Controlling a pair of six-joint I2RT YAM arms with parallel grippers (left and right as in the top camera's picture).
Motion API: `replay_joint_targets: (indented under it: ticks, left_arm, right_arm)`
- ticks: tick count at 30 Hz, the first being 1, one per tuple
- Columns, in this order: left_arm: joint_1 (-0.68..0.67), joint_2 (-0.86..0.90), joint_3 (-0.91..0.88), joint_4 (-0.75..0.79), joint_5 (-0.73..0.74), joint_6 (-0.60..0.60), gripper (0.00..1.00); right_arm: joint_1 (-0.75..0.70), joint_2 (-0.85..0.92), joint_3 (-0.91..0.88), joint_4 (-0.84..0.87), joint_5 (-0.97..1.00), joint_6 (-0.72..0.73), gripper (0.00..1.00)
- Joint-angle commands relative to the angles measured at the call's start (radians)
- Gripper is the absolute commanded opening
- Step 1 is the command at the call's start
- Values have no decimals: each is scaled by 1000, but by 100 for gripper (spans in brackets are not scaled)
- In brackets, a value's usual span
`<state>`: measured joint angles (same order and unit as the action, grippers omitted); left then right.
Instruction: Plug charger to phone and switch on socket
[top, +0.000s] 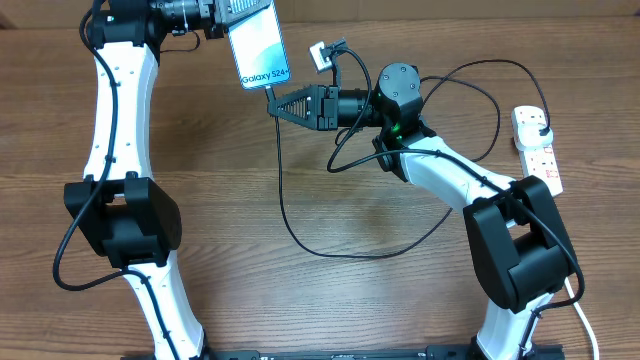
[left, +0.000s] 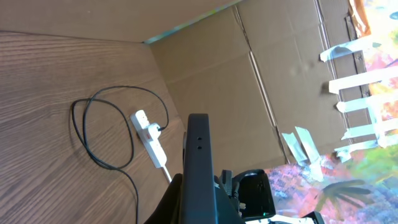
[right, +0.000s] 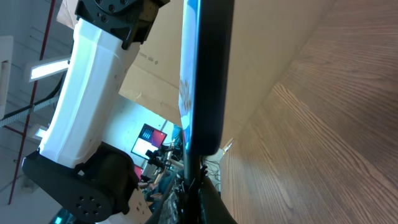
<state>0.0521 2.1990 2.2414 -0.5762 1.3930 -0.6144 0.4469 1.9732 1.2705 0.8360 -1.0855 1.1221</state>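
The connector's black body sits flush and in line against the phone's lower edge, so my right gripper will let go of the connector.
My left gripper (top: 225, 22) is shut on the phone (top: 258, 45) and holds it above the table's far edge, its blue "Galaxy S24" screen facing up. The left wrist view shows the phone edge-on (left: 199, 162) between the fingers (left: 200, 208). My right gripper (top: 278, 103) is shut on the connector end of the black charger cable (top: 300, 235), right at the phone's lower edge. In the right wrist view the fingers (right: 194, 196) hold the tip against the phone's end (right: 204, 74); I cannot tell whether it is seated. The cable's white plug (top: 541, 128) sits in the white socket strip (top: 537, 155).
The cable loops across the middle of the wooden table and arcs over to the strip at the right edge. The strip (left: 149, 138) and cable loop (left: 99, 134) also show in the left wrist view. A cardboard wall (left: 249, 81) stands behind the table.
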Motion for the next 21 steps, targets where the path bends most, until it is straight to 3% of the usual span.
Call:
replay_joint_targets:
  ticks: [1,21]
  left_arm:
    - [-15,-26,19,-3,87,26,4]
    - [-40,-26,19,-3,101,55,4]
  right_arm:
    - [-5,8,15,4,63,-3,4]
    - [-21,8,16,12,123,31,4]
